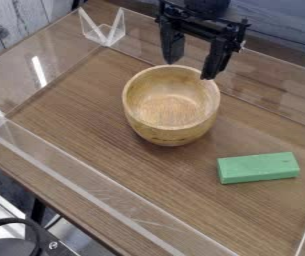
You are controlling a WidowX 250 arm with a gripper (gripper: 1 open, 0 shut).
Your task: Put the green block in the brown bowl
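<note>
Next, my gripper grabs the green block (259,167) near its middle to put it in the brown bowl (172,103).
The green block (259,167) lies flat on the wooden tabletop at the right, its long side running left to right with a slight tilt. The brown bowl (172,103) stands upright in the middle of the table with a pale inside that holds nothing. My black gripper (194,55) hangs above the bowl's far rim, its two fingers (216,60) spread wide apart with nothing between them. It is well away from the block, which sits to the lower right of the bowl.
Clear acrylic walls (61,170) fence the wooden table (75,110) along the front and left edges. A clear plastic stand (104,28) sits at the back left. A black cable loop (8,235) shows below the front edge.
</note>
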